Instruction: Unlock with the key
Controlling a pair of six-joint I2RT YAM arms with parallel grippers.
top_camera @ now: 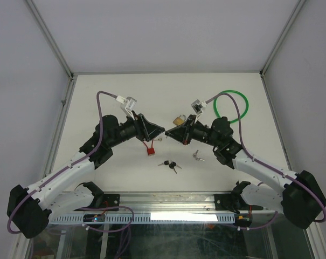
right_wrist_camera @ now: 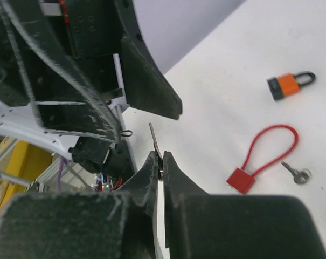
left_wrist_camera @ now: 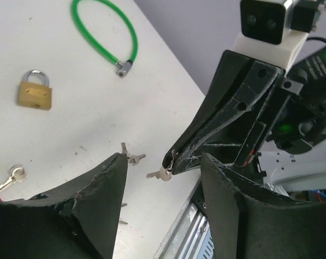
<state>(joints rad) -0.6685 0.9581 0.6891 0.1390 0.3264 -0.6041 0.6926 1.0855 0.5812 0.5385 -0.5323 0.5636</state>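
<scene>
I will next grab the red cable lock by its body with my left gripper, since my right gripper already holds the key with its blade [top_camera: 164, 131] [left_wrist_camera: 154, 175] exposed to unlock it.
A small silver key [right_wrist_camera: 154, 141] sticks up from my right gripper [right_wrist_camera: 161, 157], which is shut on it above the table. In the left wrist view the same key [left_wrist_camera: 161, 174] hangs at the right gripper's tips, in the gap of my left gripper [left_wrist_camera: 161, 157], whose jaws stand open around it without touching. In the top view the left gripper [top_camera: 158, 129] and the right gripper [top_camera: 171, 133] meet tip to tip mid-table. On the table lie a brass padlock [left_wrist_camera: 34, 90], an orange padlock [right_wrist_camera: 289, 85] and a red cable lock [right_wrist_camera: 241, 179].
A green cable lock [top_camera: 233, 108] lies at the back right. Loose keys [top_camera: 170, 164] and another key [top_camera: 197, 157] lie on the table in front of the grippers. One more key [right_wrist_camera: 296, 172] rests beside the red lock. The metal table edge [top_camera: 168, 197] runs along the near side.
</scene>
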